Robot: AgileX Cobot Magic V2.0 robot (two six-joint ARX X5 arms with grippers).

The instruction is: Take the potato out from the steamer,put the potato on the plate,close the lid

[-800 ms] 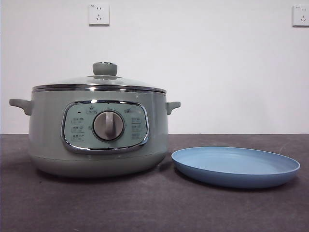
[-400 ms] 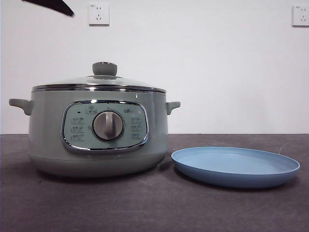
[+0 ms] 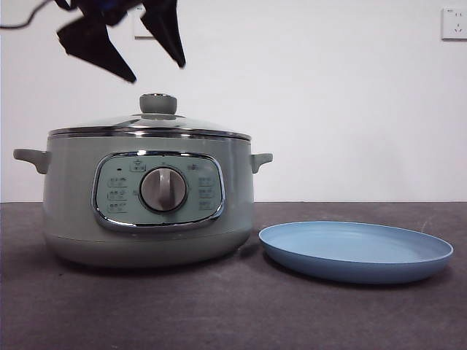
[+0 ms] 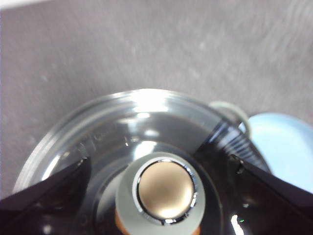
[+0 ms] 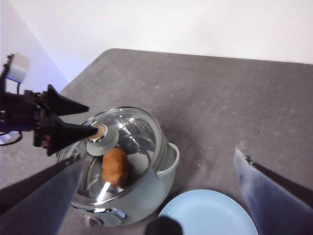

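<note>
I should next use my left gripper to grab the glass lid [image 3: 149, 124] by its narrow green knob [image 3: 158, 104], because the lid covers the whole steamer and is far wider than my fingertips.
The sage-green steamer [image 3: 73, 197] stands on the left of the table with its glass lid [image 3: 149, 124] on. Through the glass, the right wrist view shows the orange-brown potato [image 5: 115, 166] lying inside. My left gripper [image 3: 156, 71] hangs open just above the lid's green knob [image 3: 158, 103], one jaw on each side and neither touching it; its wrist view looks straight down on the knob [image 4: 164, 191]. To the right of the steamer lies the light-blue plate [image 3: 357, 251], with nothing on it. My right gripper [image 5: 159, 157] is open, high above the table and holds nothing.
Dark grey cloth covers the table [image 3: 233, 313]. A white wall [image 3: 350, 109] stands close behind, with a socket [image 3: 454, 23] at the top right. The steamer's side handle [image 3: 261, 159] sticks out toward the plate.
My left arm has come down from the top left corner and now hangs over the lid's knob. Steamer, lid and plate have not moved.
</note>
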